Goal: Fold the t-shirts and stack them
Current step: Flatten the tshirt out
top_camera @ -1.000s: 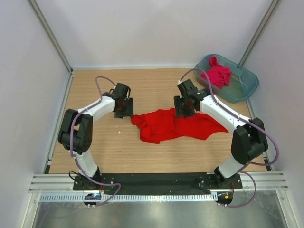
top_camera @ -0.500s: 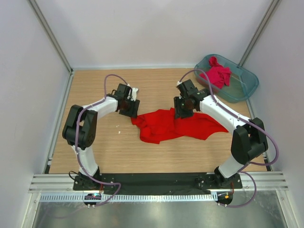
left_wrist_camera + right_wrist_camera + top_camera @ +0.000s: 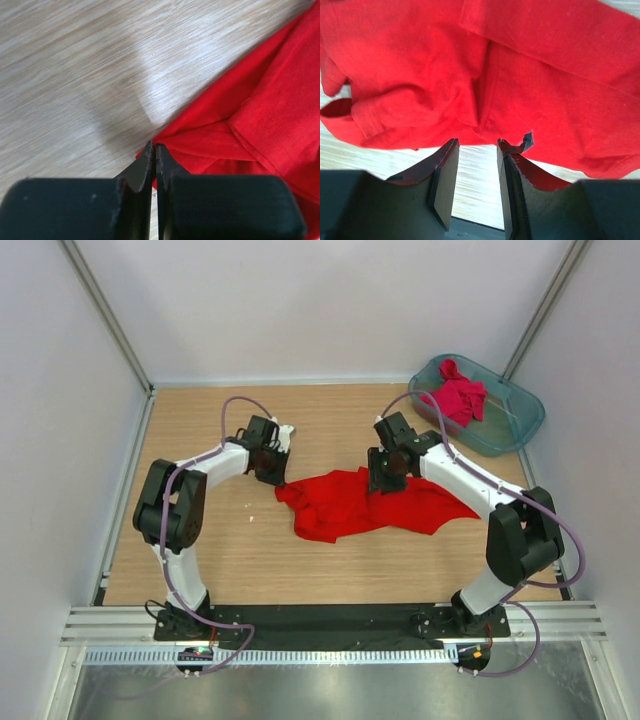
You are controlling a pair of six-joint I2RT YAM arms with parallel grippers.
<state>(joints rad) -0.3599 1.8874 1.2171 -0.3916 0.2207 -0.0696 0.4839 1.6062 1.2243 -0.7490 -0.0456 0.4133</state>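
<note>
Next, my right gripper grabs the red t-shirt's far edge [image 3: 368,476] [image 3: 480,142], away from my left gripper's corner, to spread the shirt for folding.
The bright red t-shirt [image 3: 370,502] lies crumpled on the wooden table [image 3: 200,540] between the arms. My left gripper [image 3: 275,472] is at its left corner. In the left wrist view its jaws [image 3: 153,148] are pressed together right on that corner of the red t-shirt [image 3: 260,125]. My right gripper [image 3: 388,472] stands over the shirt's far edge. Its jaws [image 3: 476,145] are apart, bare table shows between them, and the red t-shirt [image 3: 470,65] lies just past the tips. The darker crimson-pink t-shirt [image 3: 458,395] is bunched in the tub.
The translucent teal tub [image 3: 520,415] stands at the back right corner, near the right wall. A small white speck [image 3: 251,504] lies on the wood left of the red shirt. Grey walls close in the table on three sides.
My left gripper moved right to the red shirt's left corner and shut there. The right gripper stayed in place and its jaws narrowed a little.
</note>
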